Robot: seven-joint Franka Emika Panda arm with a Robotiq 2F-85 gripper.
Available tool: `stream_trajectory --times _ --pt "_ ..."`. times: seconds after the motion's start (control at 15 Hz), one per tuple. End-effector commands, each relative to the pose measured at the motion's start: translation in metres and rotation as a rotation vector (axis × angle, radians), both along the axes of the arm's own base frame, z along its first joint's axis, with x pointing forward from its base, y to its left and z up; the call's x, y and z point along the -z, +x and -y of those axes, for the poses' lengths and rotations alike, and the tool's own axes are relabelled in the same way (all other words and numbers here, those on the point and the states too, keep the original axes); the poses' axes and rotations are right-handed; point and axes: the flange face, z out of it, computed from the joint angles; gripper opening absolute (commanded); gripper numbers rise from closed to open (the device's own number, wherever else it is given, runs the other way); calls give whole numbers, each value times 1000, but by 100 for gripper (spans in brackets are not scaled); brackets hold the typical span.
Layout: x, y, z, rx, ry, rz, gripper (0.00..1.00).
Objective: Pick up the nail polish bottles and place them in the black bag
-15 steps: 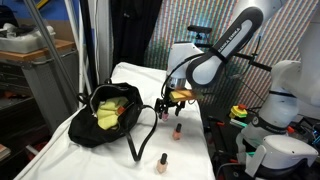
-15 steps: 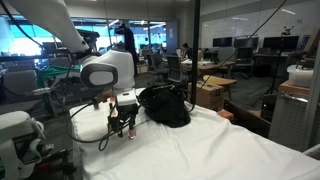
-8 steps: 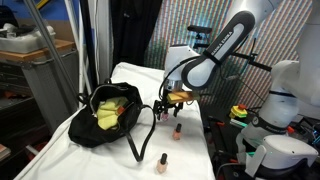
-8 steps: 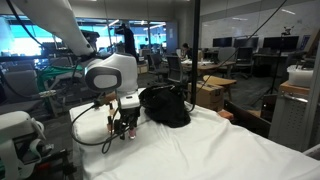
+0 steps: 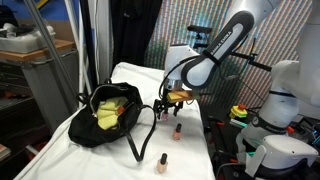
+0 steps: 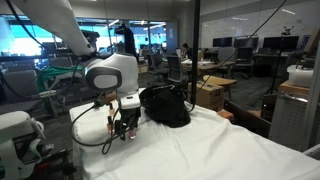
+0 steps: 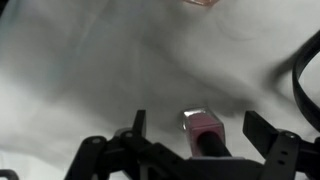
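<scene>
I should close my gripper now, because the bottle stands upright between my gripper's open fingers. Closing now would catch the pink bottle (image 7: 206, 132).
The black bag (image 5: 108, 116) lies open on the white-covered table, showing its yellow-green inside; it also shows in an exterior view (image 6: 165, 106). A pink nail polish bottle with a dark cap (image 7: 203, 130) stands upright on the cloth between my open fingers, untouched. My gripper (image 7: 200, 122) hangs low over it, to the right of the bag (image 5: 167, 109). That bottle (image 5: 176, 131) is just under the fingers. Another bottle (image 5: 162, 163) stands nearer the table's front edge. A bottle's base (image 7: 203, 3) shows at the wrist view's top edge.
The bag's strap loops (image 5: 143, 135) trail over the cloth between bag and bottles, and one loop shows at the wrist view's right (image 7: 303, 80). The white table cloth (image 6: 210, 145) ends close to the bottles. Robot hardware (image 5: 285, 110) stands beside the table.
The arm has shifted slightly and the gripper has sunk a little toward the bottle. The fingers stay open; the bottles and bag have not moved.
</scene>
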Motion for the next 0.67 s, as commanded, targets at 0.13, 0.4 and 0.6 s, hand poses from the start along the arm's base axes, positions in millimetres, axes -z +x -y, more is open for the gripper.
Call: stream_trajectory --times 0.13,0.4,0.6 --pt "-3 1 1 -14 -6 11 60" --pt "-1 1 -1 -19 -8 7 33" --pt "-2 1 -2 -22 -13 7 15"
